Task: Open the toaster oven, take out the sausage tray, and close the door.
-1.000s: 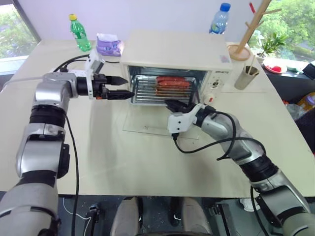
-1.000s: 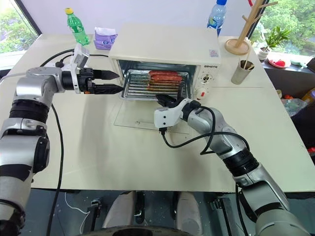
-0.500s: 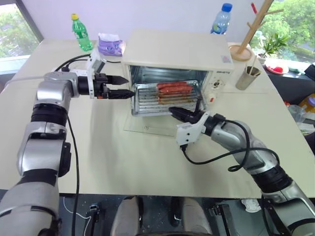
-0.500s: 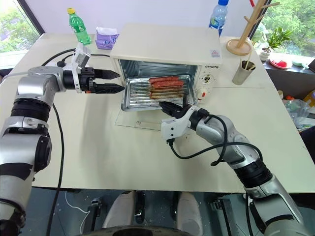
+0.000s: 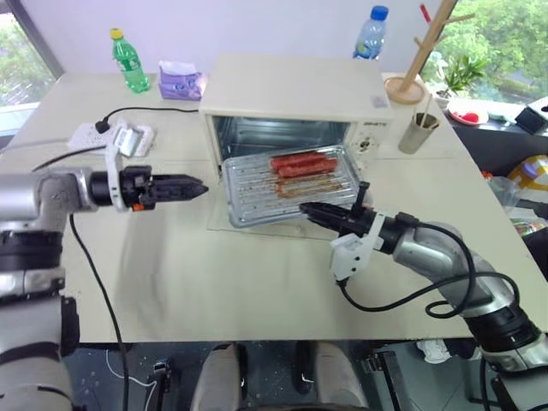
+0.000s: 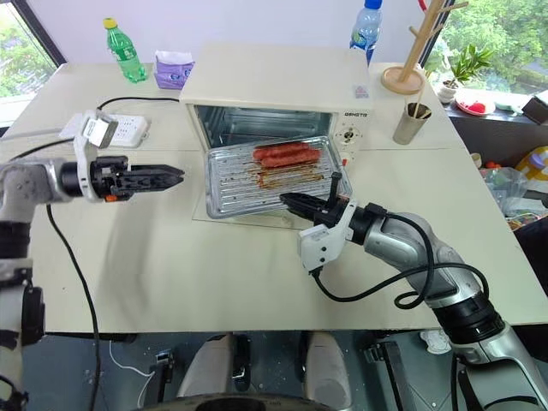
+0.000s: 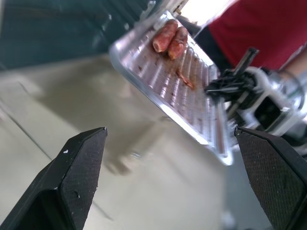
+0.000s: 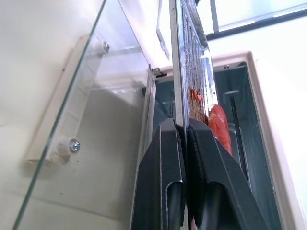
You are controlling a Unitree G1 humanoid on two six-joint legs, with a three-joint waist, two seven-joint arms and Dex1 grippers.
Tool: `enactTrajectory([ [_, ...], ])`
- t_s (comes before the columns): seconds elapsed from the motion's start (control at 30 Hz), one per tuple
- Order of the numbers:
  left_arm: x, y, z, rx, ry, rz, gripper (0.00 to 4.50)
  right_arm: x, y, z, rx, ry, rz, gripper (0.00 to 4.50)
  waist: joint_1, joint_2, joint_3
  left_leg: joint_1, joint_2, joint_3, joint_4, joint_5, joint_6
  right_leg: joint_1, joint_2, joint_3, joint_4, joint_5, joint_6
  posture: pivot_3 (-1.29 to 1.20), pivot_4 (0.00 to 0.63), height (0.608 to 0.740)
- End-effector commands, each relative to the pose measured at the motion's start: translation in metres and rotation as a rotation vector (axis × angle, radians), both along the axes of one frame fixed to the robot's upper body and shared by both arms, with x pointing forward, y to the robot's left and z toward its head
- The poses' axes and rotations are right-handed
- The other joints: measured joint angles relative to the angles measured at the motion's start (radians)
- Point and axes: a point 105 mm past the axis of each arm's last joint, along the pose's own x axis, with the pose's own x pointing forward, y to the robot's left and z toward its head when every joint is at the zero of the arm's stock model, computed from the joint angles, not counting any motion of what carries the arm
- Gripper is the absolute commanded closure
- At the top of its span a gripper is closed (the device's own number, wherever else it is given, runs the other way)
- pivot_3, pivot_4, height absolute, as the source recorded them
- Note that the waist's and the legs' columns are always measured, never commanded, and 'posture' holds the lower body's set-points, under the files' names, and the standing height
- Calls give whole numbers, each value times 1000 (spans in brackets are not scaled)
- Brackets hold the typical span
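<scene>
The left gripper grabs the sausage tray by its bare short-end rim (image 5: 228,196) (image 7: 164,111) next, since sausages and brown grease cover the tray toward its other end.
The cream-white toaster oven (image 5: 295,94) stands at the table's middle, its glass door (image 5: 220,216) folded down flat on the table. The silver sausage tray (image 5: 255,184), carrying reddish sausages (image 5: 300,162) at its far end, hangs mostly outside the oven mouth above the door. My right gripper (image 5: 306,208) is shut on the tray's front rim; in the right wrist view both fingers (image 8: 165,158) pinch that thin metal edge. Off to the left of the oven, my left gripper (image 5: 202,187) hovers open and empty over the table, pointing toward the tray.
A green bottle (image 5: 124,60), a purple tissue pack (image 5: 178,81) and a white power strip (image 5: 128,137) lie at the back left. A water bottle (image 5: 370,34), a wooden mug tree (image 5: 415,60) and a metal cup (image 5: 417,133) stand right of the oven.
The right gripper has drawn the tray out of the oven toward the table's front. The left gripper has pulled back left, away from the oven's side, and rolled.
</scene>
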Motion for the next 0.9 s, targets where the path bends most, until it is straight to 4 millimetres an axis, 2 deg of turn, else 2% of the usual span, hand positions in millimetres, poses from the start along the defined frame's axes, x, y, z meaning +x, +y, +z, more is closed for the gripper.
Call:
enactTrajectory([
  [0.03,-17,-5,5,-88,86,36,0,-3,7,10,32,-15,64,4485,-2,0,0,0,0,0,0,0,0,0,0,0,0,0,0,0,150,722],
  [0.23,-26,-10,-16,-183,170,104,0,-14,23,-3,-8,45,204,4485,-7,0,0,1,1,-1,0,3,-5,0,0,1,1,0,0,0,150,722],
  [0.4,-33,-21,-30,-220,231,116,0,-16,34,-5,-21,59,282,4485,-4,-1,0,2,1,-1,0,3,-5,1,-1,2,1,0,0,0,150,722],
  [0.7,-51,-41,-37,-269,310,72,0,-17,43,-5,-14,64,315,4485,-3,-1,0,5,1,-2,0,3,-6,3,-2,2,1,0,0,0,150,722],
  [0.8,-52,-43,-33,-306,338,90,885,-16,41,-4,-11,62,301,4500,-3,-1,0,5,1,-2,0,3,-7,4,-2,2,1,0,-1,0,150,722],
  [0.9,-53,-43,-33,-316,357,103,2399,-15,37,-4,-15,58,287,4500,-2,-1,-1,6,1,-2,0,3,-7,4,-2,2,1,0,-1,0,150,722],
])
